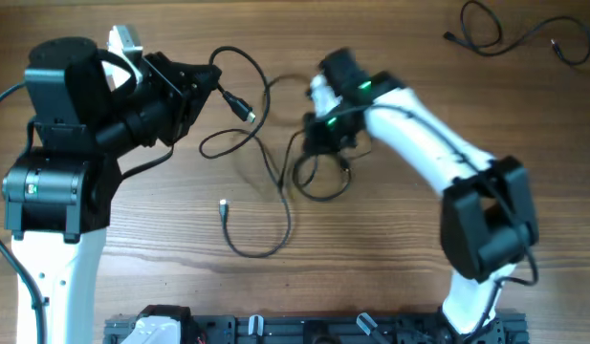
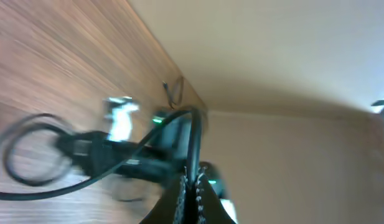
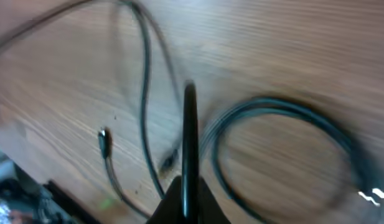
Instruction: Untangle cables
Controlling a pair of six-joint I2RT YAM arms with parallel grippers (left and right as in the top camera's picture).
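I need to lower the black cable before my left gripper lets go of it, because the silvery plug (image 1: 247,113) of the cable is hanging high above the tabletop.
Black cables lie tangled at the table's middle. One cable (image 1: 261,91) arcs from my left gripper (image 1: 215,86) over to the tangle, and a silvery plug (image 1: 247,113) hangs below that gripper. In the left wrist view my left gripper (image 2: 193,186) is shut on this cable (image 2: 192,140). My right gripper (image 1: 320,129) is shut on a cable above a small loop (image 1: 323,182). The right wrist view shows its gripper (image 3: 188,190) pinching a cable (image 3: 189,124), the loop (image 3: 279,112) to its right. Another cable (image 1: 275,239) ends in a silvery tip (image 1: 223,204).
A separate black cable (image 1: 505,33) lies at the far right corner, away from both arms. The left arm's base (image 1: 51,182) stands at the left, the right arm's elbow (image 1: 486,215) at the right. A black rail (image 1: 304,330) runs along the front edge.
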